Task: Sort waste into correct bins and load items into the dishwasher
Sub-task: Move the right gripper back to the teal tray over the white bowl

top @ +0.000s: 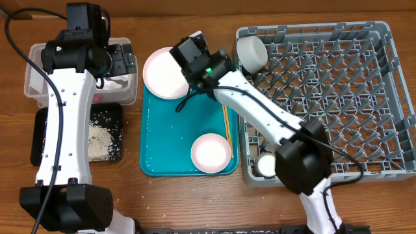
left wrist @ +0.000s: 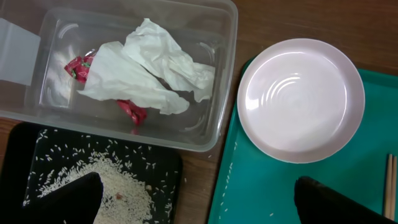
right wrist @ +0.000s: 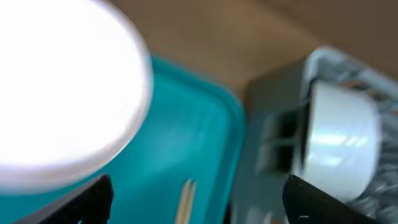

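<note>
My right gripper should next grab the white bowl of the teal tray by the bowl's rim near the chopsticks. The bowl's body then stays free, so the bowl can be loaded into the dishwasher.
The pale pink plate (top: 164,73) lies at the far end of the teal tray (top: 162,140); it also shows in the left wrist view (left wrist: 301,99) and, blurred, in the right wrist view (right wrist: 59,93). My right gripper (top: 190,57) hovers over its right edge, open and empty (right wrist: 198,183). My left gripper (top: 119,62) is open and empty (left wrist: 198,182) above the right part of the clear tub (left wrist: 214,118), near the plate. The napkin with red scraps (left wrist: 146,78) lies in the tub. Rice (left wrist: 118,186) lies in the black tray (top: 107,133). Chopsticks (top: 226,127) and a white bowl (top: 211,153) lie on the teal tray.
The grey dish rack (top: 338,97) fills the right side, with a white cup (top: 251,52) lying in its far left corner and a small white bowl (top: 266,164) at its near left corner. A few rice grains lie on the teal tray (left wrist: 249,193).
</note>
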### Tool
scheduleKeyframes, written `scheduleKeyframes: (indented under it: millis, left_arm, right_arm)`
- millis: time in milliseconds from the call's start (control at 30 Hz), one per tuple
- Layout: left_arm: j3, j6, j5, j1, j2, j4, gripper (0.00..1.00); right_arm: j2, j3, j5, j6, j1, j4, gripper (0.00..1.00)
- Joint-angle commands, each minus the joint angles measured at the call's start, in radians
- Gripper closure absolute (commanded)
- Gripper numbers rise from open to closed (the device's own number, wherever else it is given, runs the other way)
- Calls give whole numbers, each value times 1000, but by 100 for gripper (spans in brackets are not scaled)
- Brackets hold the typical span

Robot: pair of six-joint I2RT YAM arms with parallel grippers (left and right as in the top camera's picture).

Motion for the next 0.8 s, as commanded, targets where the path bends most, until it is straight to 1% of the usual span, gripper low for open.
scheduleKeyframes:
  millis: [0,167,233,267,300,367,467,533,567,667,767]
  left_arm:
    - [22,14,-13,-7,8,3,0]
    - [22,14,-13,-7,8,3,0]
    - [22,14,-13,-7,8,3,0]
    - [22,14,-13,-7,8,3,0]
    - [22,14,-13,-7,8,3,0]
    - [22,14,-13,-7,8,3,0]
    - [22,14,-13,-6,8,3,0]
    - [22,14,-13,-6,8,3,0]
    - [22,14,-13,-7,8,3,0]
    - [22,14,-13,-7,8,3,0]
    - [22,14,-13,-7,8,3,0]
  right_arm:
    - [-49,20,-327,65,2,-77,9]
    - [-43,16,-557,65,2,-125,9]
    - [-39,13,-640,77,2,-159,15]
    - [-39,11,-659,94,2,-183,16]
    - [-39,11,-678,116,2,-222,16]
    - [-39,11,-706,146,2,-321,22]
    - [-39,-2,-707,157,2,-460,26]
    - [-39,-29,-707,153,8,-507,28]
    - [-39,-82,-706,118,16,-517,30]
    - [-39,-172,-679,74,23,-500,31]
    - [-39,-245,-609,69,23,-478,31]
